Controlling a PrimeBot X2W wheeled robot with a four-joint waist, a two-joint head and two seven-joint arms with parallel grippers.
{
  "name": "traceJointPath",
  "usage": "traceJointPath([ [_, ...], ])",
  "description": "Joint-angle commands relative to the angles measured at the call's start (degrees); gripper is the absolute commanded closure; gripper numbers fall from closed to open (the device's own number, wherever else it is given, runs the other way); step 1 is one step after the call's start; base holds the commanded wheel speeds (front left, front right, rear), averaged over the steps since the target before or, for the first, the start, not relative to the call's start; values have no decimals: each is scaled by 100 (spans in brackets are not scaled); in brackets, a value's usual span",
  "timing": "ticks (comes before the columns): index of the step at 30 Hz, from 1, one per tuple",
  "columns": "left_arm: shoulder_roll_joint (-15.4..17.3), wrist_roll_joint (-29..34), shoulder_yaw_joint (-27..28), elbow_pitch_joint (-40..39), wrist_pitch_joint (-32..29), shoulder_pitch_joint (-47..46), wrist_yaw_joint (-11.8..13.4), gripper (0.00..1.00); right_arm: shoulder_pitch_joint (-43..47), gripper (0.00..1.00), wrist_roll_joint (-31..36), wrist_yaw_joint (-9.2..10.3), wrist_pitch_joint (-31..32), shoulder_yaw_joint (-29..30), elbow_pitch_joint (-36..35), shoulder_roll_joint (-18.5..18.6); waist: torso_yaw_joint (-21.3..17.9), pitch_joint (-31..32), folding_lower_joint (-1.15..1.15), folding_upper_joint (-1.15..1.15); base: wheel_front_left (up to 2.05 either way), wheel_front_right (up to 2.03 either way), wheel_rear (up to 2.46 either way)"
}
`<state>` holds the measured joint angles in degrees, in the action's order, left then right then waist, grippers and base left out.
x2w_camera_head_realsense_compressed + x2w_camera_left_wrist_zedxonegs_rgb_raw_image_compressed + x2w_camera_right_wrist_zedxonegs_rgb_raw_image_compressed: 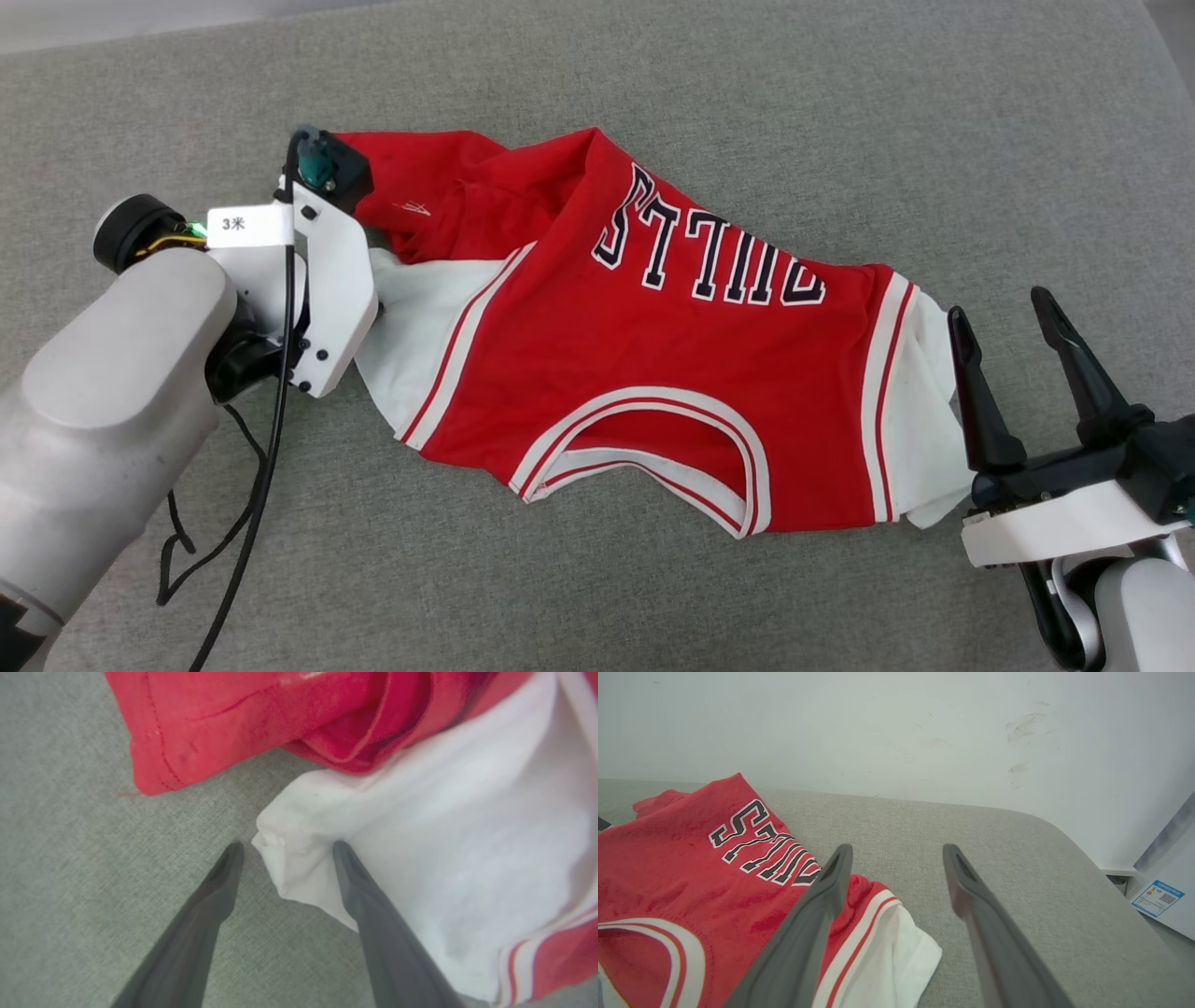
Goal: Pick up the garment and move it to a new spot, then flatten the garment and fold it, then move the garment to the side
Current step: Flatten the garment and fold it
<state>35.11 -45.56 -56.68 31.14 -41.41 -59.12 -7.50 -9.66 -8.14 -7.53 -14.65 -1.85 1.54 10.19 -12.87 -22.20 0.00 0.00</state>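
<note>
My left gripper takes hold of the white sleeve by its puckered hem corner (291,859) next, because the wide cloth toward the striped trim lies flat.
The garment (653,355), a red jersey with white sleeves, striped trim and black lettering, lies rumpled on the grey cushion, collar toward me. My left gripper (285,847) is open and points down at the corner of one white sleeve (444,858). One finger rests on the white cloth and the other on the cushion. In the head view the left wrist housing (327,271) covers those fingers. My right gripper (1001,308) stands open just right of the other white sleeve (924,411), holding nothing. The right wrist view has that sleeve (896,952) between the fingers.
The grey cushion (653,75) stretches on all sides of the garment. A pale wall (831,728) rises behind it. Past the cushion's rounded right edge stands a white panel with a blue label (1157,898). A black cable (252,485) hangs under my left forearm.
</note>
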Motion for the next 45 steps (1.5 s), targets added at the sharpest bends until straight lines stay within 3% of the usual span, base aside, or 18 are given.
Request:
traceJointPath([
  [1, 22, -48, -232, 128, -77, 207, 17, 0, -68, 0, 4, 8, -26, 10, 7, 2, -14, -10, 0, 0, 0, 0, 0],
  [2, 40, -98, -310, 139, -17, 213, 16, 54, -72, 0, 4, 8, -32, 20, 12, 4, -14, -8, 0, 0, 0, 0, 0],
  [3, 35, -174, -354, 162, 58, 220, 16, 100, -61, 0, 9, 8, -33, 42, 16, 6, 0, 3, 0, 0, 0, 0, 0],
  [9, -12, -396, -457, 242, 695, 95, 17, 100, 147, 0, 40, 8, -44, 198, 37, -10, 263, 207, 0, 0, 0, 0, 0],
  [15, 37, -449, -229, 329, 1791, 74, 17, 100, 368, 0, 62, 8, 9, 347, 93, 25, 621, 616, 0, 0, 0, 0, 0],
  [20, 298, -503, -16, 275, 2428, 295, 98, 100, 601, 0, 49, 8, 120, 514, 70, 64, 905, 930, 0, 0, 0, 0, 0],
  [21, 543, -559, 76, 179, 2607, 494, 181, 100, 735, 0, 32, 8, 188, 589, 35, 94, 1027, 1075, 0, 0, 0, 0, 0],
  [30, 1213, -840, 272, -277, 2850, 1191, 529, 100, 836, 0, 24, 8, 787, 499, -146, 572, 1184, 1342, 0, 0, 0, 0, 0],
  [36, 1312, -900, 284, -595, 2872, 1402, 725, 100, 414, 0, -323, 8, 1939, -218, -552, 1506, 1220, 1391, 0, 0, 0, 0, 0],
  [37, 1302, -881, 282, -711, 2890, 1407, 784, 100, 75, 0, -714, 8, 2703, -708, -768, 2001, 1236, 1371, 0, 0, 0, 0, 0],
  [39, 1285, -860, 275, -781, 2894, 1373, 801, 100, -124, 0, -872, 9, 3274, -1054, -853, 2370, 1255, 1340, 0, 0, 0, 0, 0],
  [45, 1219, -768, 255, -903, 2909, 1213, 852, 100, -666, 0, -1724, 9, 5065, -2086, -974, 3060, 1336, 1222, 0, 0, 0, 0, 0],
])
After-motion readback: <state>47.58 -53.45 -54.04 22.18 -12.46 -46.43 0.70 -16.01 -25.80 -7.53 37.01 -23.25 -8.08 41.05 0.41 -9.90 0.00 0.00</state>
